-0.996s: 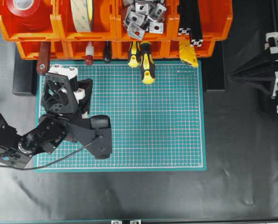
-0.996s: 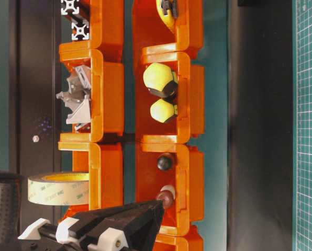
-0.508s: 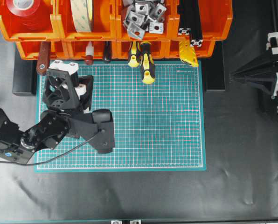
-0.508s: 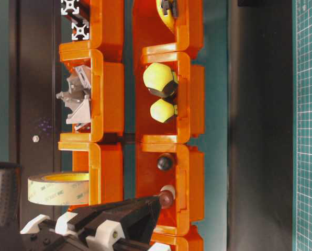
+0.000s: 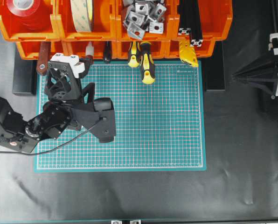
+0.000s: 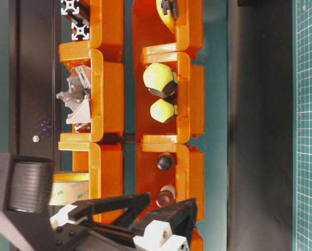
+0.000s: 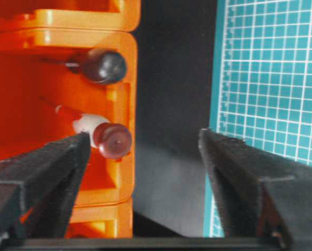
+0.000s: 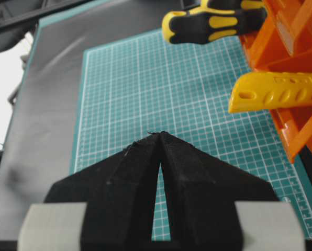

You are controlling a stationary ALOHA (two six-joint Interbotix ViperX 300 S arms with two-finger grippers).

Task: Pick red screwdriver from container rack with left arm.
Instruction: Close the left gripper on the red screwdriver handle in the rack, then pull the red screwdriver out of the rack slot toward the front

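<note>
Next, my left gripper grabs the screwdriver's red end cap (image 5: 88, 59) to pick the red screwdriver, since that cap sticks out past the orange bin's front edge (image 5: 98, 55).
The red screwdriver (image 7: 111, 140) lies in a lower bin of the orange container rack (image 7: 122, 73), its red end cap and white band poking out over the bin's front lip. My left gripper (image 7: 144, 137) is open at the bin mouth, and the cap sits between the fingers, close to the left fingertip (image 7: 77, 149). From table level the red screwdriver (image 6: 165, 197) shows between the spread fingers of the left gripper (image 6: 173, 200). From overhead the left gripper (image 5: 87, 59) covers the cap. My right gripper (image 8: 158, 133) is shut on nothing, far right of the green mat (image 5: 153, 121).
A black-handled screwdriver (image 7: 106, 65) shares the bin, just beside the red one. Two yellow-and-black screwdrivers (image 5: 147, 63), a yellow tool (image 5: 189, 53) and a dark brown-red handle (image 5: 43, 60) stick out of neighbouring bins. Upper bins hold tape rolls (image 5: 83, 14) and metal brackets (image 5: 141, 16).
My left gripper went from shut to wide open and moved up to the rack, so its fingers now stand either side of the red cap. The right arm moved slightly to the right.
</note>
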